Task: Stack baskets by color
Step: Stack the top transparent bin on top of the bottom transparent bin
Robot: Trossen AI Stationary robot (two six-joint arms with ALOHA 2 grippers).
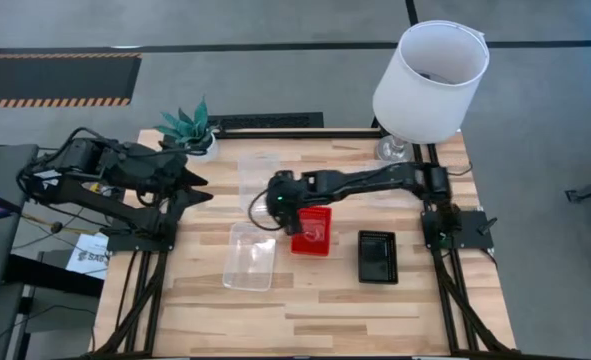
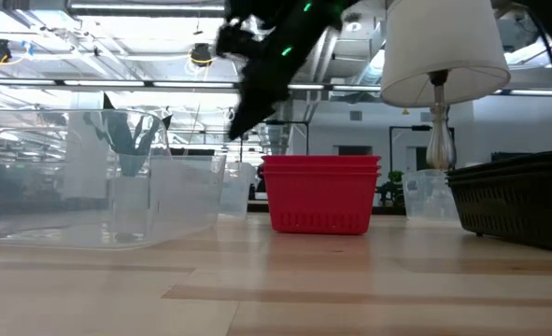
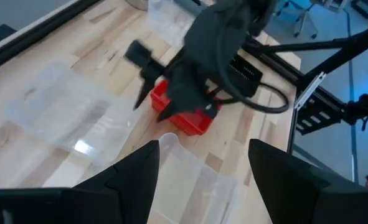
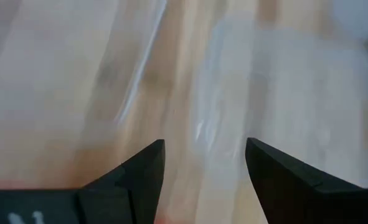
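Two clear baskets still have to nest in the third (image 1: 248, 256). My right gripper should grab one of them by its rounded rim corner next.
A stack of red baskets (image 1: 312, 232) (image 2: 320, 194) stands near the table's middle, with a black basket (image 1: 377, 256) to its right. One clear basket (image 1: 250, 255) lies nearer the front edge. Another clear basket (image 1: 260, 170) is farther back, and a third (image 2: 430, 191) sits by the lamp's foot. My right gripper (image 1: 265, 212) (image 3: 149, 109) hangs open above the table just left of the red stack, between the two left clear baskets. My left gripper (image 1: 200, 187) (image 3: 202, 149) is open and raised at the table's left edge, holding nothing.
A white lamp (image 1: 430, 80) stands at the far right corner. A small green potted plant (image 1: 187, 128) stands at the far left. The near part of the wooden table (image 1: 325, 320) is bare wood.
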